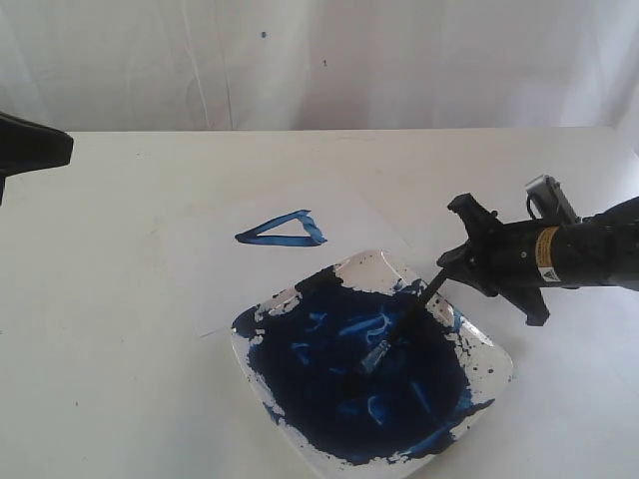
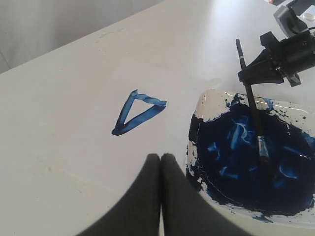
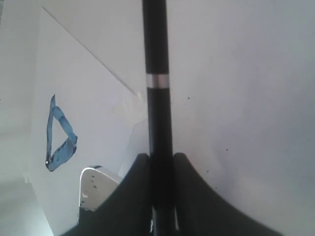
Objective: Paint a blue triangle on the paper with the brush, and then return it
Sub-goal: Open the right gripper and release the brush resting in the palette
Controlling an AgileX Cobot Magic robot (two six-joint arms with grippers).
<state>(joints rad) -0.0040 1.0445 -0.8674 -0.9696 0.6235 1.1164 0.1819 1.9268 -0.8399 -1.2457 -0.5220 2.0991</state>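
Observation:
I should let go of the brush with my right gripper: the brush rests with its bristle tip (image 1: 371, 359) in the dark blue paint pool (image 1: 334, 384), so it would settle in the plate.
The brush (image 1: 407, 317) slants down from my right gripper (image 1: 449, 269), which is shut on its black handle (image 3: 157, 108). Its silver ferrule (image 1: 377, 354) and bristle tip lie in the dark blue paint pool on the square white plate (image 1: 371, 262). The blue triangle (image 1: 283, 230) is painted on the white paper (image 1: 205, 269), just behind the plate. The left wrist view shows the triangle (image 2: 138, 112), the brush (image 2: 252, 110) and the plate (image 2: 210, 100). My left gripper (image 2: 160, 158) hovers shut and empty off to the left of the paper.
The white table (image 1: 130, 389) runs back to a white curtain (image 1: 319, 60). Part of the left arm (image 1: 30, 148) juts in at the far left edge. The paper's corner (image 3: 88, 93) and a plate corner (image 3: 94, 183) show beside the right fingers.

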